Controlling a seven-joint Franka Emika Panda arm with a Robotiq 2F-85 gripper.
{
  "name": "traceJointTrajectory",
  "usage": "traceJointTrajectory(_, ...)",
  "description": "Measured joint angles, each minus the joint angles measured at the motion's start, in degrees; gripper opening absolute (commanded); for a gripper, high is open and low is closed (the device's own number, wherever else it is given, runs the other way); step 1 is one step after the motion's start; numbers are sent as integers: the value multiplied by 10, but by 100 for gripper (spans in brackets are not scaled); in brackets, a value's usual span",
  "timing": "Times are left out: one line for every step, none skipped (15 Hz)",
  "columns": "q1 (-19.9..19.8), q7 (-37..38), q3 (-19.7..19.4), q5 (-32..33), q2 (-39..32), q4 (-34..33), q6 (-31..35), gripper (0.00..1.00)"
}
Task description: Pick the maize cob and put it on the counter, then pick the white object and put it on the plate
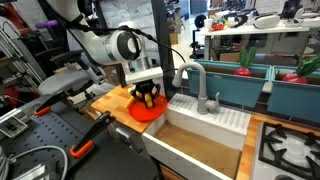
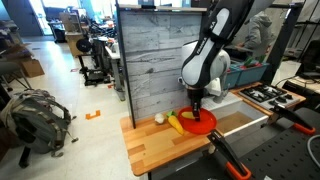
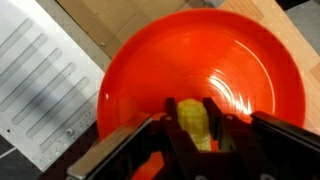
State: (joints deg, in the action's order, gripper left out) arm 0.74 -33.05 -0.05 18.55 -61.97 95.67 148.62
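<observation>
My gripper would bring the maize cob up along if I lifted it now, because both of its fingers press against the cob's sides above the plate (image 1: 143,113).
The maize cob (image 3: 193,123), small and yellow, sits between my gripper's (image 3: 190,103) two fingers, which press against both its sides. Below it is the round orange-red plate (image 3: 200,50). In both exterior views my gripper (image 1: 148,98) (image 2: 196,103) points straight down into the plate (image 1: 143,113) (image 2: 205,123), which stands on the wooden counter (image 2: 160,146). The white object (image 2: 158,118), a small pale lump, lies on the counter beside the plate, apart from my gripper. I cannot tell whether the cob is lifted off the plate.
A yellow item (image 2: 175,123) lies at the plate's edge towards the white lump. A white sink (image 1: 208,128) with a grey faucet (image 1: 198,85) stands beside the plate. A grey plank wall (image 2: 150,60) rises behind the counter. A stove top (image 1: 290,148) is beyond the sink.
</observation>
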Motion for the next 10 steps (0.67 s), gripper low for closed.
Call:
traceJointTrajectory(0,4,0,3,10,15,8,8)
traceJointTrajectory(1,9,0,5,23,33,16,8)
traceJointTrajectory(2,16,0,10,39,53,22,8)
traceJointTrajectory(5,25,0,16,55,72,23,8)
traceJointTrajectory(9,35,-1,23,72,91,24,8)
traceJointTrajectory(15,46,-1,31,88,108,25,8)
traceJointTrajectory(22,56,-1,39,102,122,25,8)
traceJointTrajectory(30,65,-1,47,114,133,25,8)
traceJointTrajectory(39,73,-1,53,123,141,24,8)
traceJointTrajectory(49,81,-2,59,129,145,21,8)
